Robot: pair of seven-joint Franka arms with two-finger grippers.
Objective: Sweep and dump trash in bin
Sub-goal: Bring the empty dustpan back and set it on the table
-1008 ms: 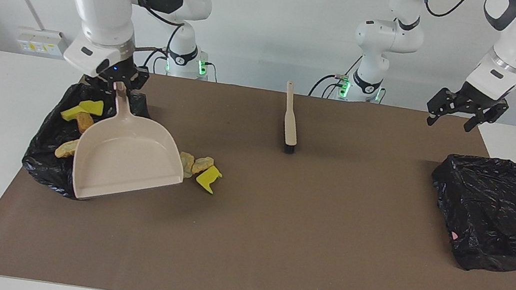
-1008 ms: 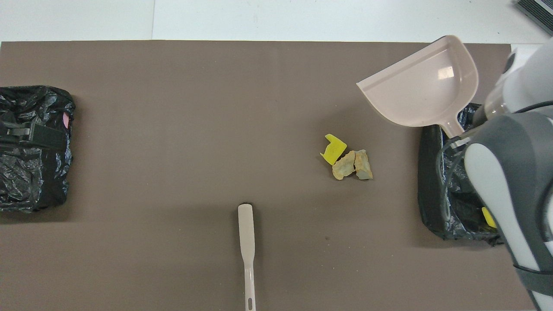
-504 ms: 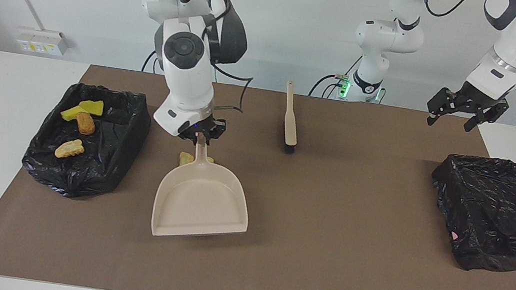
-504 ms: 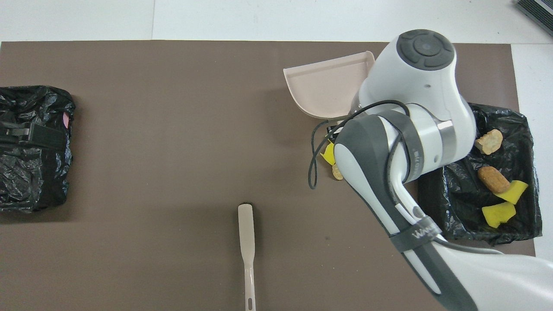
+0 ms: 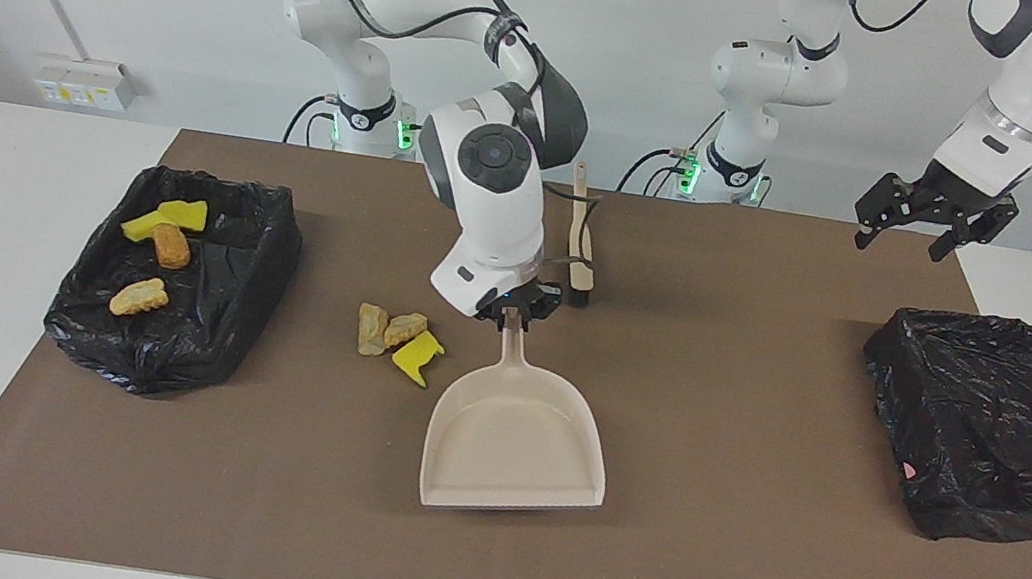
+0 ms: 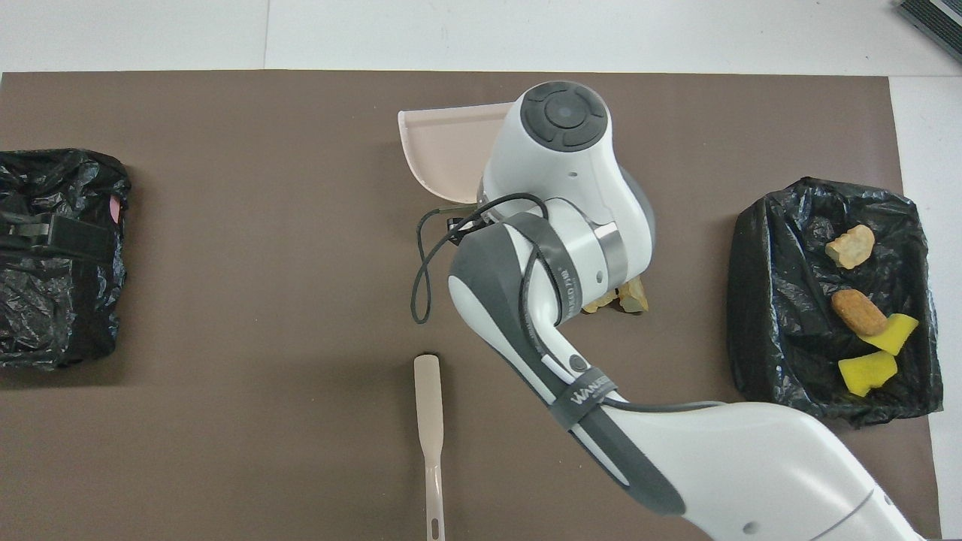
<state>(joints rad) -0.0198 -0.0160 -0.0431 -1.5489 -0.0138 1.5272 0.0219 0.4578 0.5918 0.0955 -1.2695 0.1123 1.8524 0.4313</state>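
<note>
The robot's right gripper should keep holding the beige dustpan, because the dustpan is still above the brown mat. It should lower the dustpan about 7 cm first, then let go.
My right gripper [image 5: 510, 314] is shut on the handle of the empty beige dustpan [image 5: 515, 441], held low over the middle of the mat with its mouth pointing away from the robots. In the overhead view my right arm hides part of the dustpan [image 6: 440, 150]. Loose trash [image 5: 394, 333], two tan lumps and a yellow chunk, lies on the mat between the dustpan and the black-lined bin [image 5: 213, 328]. Several trash pieces [image 5: 160, 235] lie inside that bin [image 6: 759, 300]. My left gripper [image 5: 919, 225] waits open, in the air by the black-lined bin at the left arm's end.
A beige brush [image 5: 581, 238] lies on the mat near the robots, just beside my right wrist; it also shows in the overhead view [image 6: 428, 421]. A second black-lined bin [image 5: 991, 427] stands toward the left arm's end of the table. The brown mat [image 5: 740, 563] covers most of the table.
My right arm has carried the dustpan away from over the bin, past the loose trash, to the middle of the mat. The left arm has not moved.
</note>
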